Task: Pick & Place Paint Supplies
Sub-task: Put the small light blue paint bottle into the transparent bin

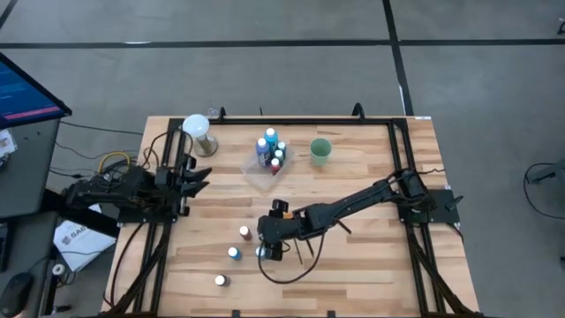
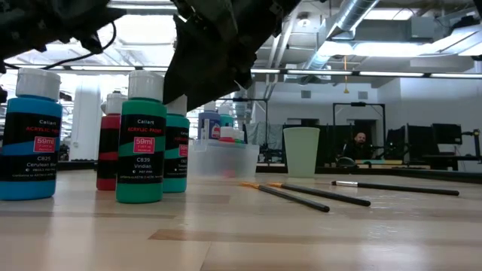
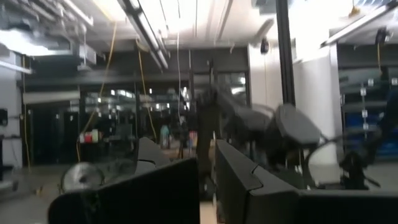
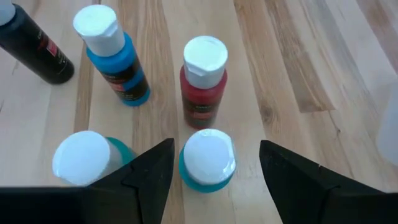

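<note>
The fingers of my right gripper stand beside the white cap of the teal bottle in the right wrist view, so it is now time to close on it.
My right gripper is open and slants down over a teal paint bottle with a white cap. One finger stands on each side of the bottle, apart from it. The bottle stands upright on the table, as do a green one, a red one, a blue one and a black one. In the high view the right gripper is near the table's front middle. Thin dark brushes lie flat on the wood. My left gripper waits open at the left edge.
A clear plastic tray with several bottles stands at the far middle, a green cup to its right, and a white lamp at the far left. Black frame rails run along both sides. Bare wood lies at the near right.
</note>
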You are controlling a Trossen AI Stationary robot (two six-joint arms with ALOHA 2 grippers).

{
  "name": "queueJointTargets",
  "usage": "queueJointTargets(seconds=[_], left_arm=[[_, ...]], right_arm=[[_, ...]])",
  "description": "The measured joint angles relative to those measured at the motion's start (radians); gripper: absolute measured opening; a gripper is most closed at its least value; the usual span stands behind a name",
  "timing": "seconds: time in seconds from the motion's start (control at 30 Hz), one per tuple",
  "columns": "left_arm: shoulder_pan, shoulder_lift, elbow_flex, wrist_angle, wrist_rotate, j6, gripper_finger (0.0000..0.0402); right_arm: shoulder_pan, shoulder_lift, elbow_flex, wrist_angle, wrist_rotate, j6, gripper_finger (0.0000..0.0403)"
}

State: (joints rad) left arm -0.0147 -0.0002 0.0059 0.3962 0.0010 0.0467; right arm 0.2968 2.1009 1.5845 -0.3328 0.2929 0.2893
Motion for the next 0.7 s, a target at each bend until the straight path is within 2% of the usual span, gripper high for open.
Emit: queueJointTargets(seconds=[0.2, 0.43, 0.7], left_arm=[[0.0, 0.0, 0.0, -0.091, 0.0, 0.0, 0.0001], [0.0, 0.0, 0.0, -0.105, 0.0, 0.0, 0.0001], [0.0, 0.0, 0.0, -0.232, 0.0, 0.0, 0.0001]], right_arm=[[-0.004, 0.0, 0.0, -0.003, -0.004, 0.0, 0.0192], [-0.003, -0.002, 0.001, -0.039, -0.007, 0.0, 0.0103], [-0.009, -0.004, 0.003, -0.064, -0.003, 0.008, 0.0102]])
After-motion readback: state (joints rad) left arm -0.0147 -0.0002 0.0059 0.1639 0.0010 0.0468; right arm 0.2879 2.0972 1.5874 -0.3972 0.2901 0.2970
